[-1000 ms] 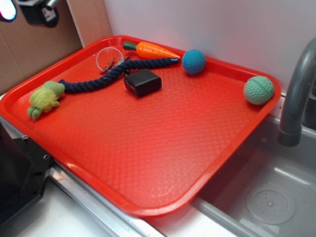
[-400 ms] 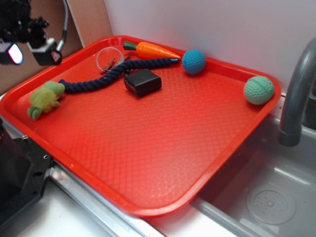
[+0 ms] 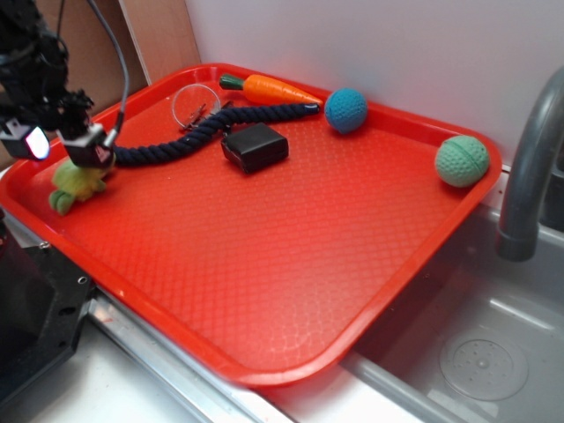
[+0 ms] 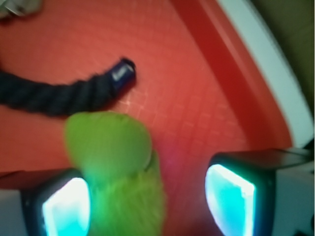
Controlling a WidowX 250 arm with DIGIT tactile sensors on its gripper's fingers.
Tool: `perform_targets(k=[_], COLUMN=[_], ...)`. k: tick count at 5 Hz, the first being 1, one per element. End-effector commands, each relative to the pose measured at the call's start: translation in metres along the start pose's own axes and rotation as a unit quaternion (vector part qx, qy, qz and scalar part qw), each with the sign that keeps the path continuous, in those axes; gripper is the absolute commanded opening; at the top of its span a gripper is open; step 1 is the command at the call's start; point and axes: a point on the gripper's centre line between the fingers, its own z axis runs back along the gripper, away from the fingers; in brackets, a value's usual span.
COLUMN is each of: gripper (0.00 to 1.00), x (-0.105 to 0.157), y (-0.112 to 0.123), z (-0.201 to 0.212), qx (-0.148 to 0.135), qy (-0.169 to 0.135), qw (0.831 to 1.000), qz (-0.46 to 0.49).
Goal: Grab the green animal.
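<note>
The green animal should be picked out of the red tray (image 3: 264, 264) next, so my gripper should grab it by its fuzzy body (image 3: 84, 181).
The green animal (image 3: 72, 185), a small fuzzy yellow-green plush with a lighter head, lies at the left end of the red tray (image 3: 264, 264). My gripper (image 3: 60, 148) hangs just over it, open, its fingers partly hiding the plush. In the wrist view the green animal (image 4: 115, 172) sits between my two glowing pads, close against the left pad (image 4: 66, 209) with a gap to the right pad (image 4: 229, 199). My gripper (image 4: 147, 204) is open around it.
A dark blue rope (image 3: 198, 132) runs beside the plush; its end (image 4: 120, 76) lies just beyond the head. A black box (image 3: 255, 146), keys on a clear ring, an orange carrot (image 3: 278, 90), a blue ball (image 3: 345, 110) and a green dimpled ball (image 3: 461, 160) lie farther along the tray. A faucet (image 3: 529, 167) and sink stand at right.
My gripper has come down from the upper left corner to just over the green animal. Nothing on the tray has moved.
</note>
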Motion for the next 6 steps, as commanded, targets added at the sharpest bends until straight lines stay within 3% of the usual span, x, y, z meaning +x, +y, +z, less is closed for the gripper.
perform_targets(k=[1, 3, 4, 5, 6], gripper=[0.0, 0.0, 0.0, 0.0, 0.0], x=[-0.007, -0.008, -0.008, -0.007, -0.009], y=[-0.004, -0.003, -0.004, -0.039, -0.076], z=[-0.013, -0.005, 0.019, 0.07, 0.121], qx=[-0.014, -0.022, -0.015, -0.031, -0.025], qy=[0.001, -0.003, -0.007, -0.043, -0.069], qw=[1.0, 1.0, 0.999, 0.995, 0.99], qz=[0.0, -0.001, -0.036, -0.082, -0.124])
